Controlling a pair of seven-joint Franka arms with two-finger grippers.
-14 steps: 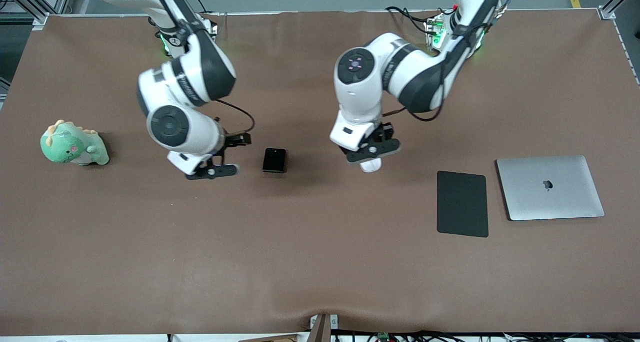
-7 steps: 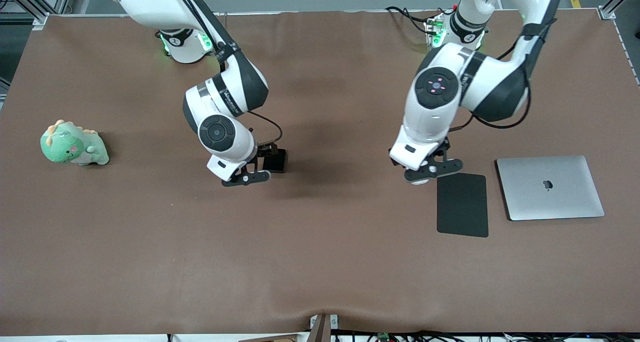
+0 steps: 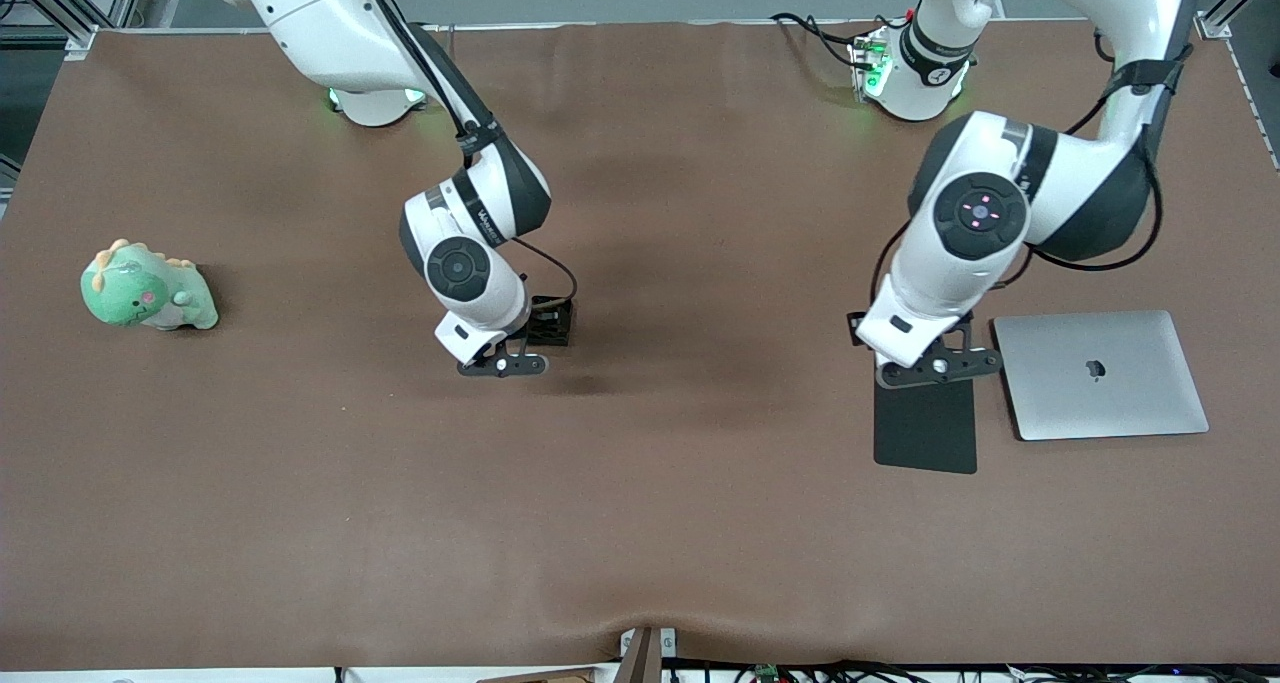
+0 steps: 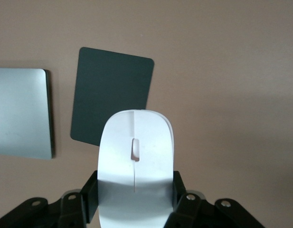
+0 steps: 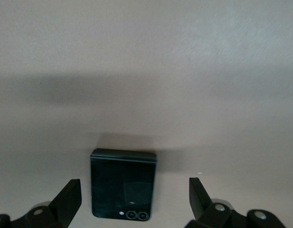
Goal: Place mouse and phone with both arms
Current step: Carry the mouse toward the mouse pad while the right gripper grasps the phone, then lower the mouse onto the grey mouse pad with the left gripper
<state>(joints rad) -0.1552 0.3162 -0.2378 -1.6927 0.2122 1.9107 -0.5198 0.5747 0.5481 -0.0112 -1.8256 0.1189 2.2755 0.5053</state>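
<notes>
My right gripper should grab the black phone by its long side edges next. The black phone's folded hinge (image 5: 123, 154) then stays free for placing.
The white mouse (image 4: 136, 156) sits clamped between the black fingers of my left gripper (image 4: 136, 202), which is shut on it. In the front view this left gripper (image 3: 935, 365) hangs over the black pad's (image 3: 925, 428) edge nearest the robots, and the wrist hides the mouse there. The black folded phone (image 5: 123, 183) lies flat on the table, its two camera lenses showing. My right gripper (image 5: 134, 202) is open above it, one finger on each side and clear of it. In the front view the phone (image 3: 556, 321) peeks out beside the right gripper (image 3: 515, 351).
A closed silver laptop (image 3: 1100, 373) lies beside the black pad toward the left arm's end of the table. A green plush dinosaur (image 3: 148, 288) sits toward the right arm's end. The brown table cover (image 3: 640, 523) is bare nearer the front camera.
My left arm has carried the mouse from mid-table to over the black pad's edge. My right gripper has moved across to above the phone, still open.
</notes>
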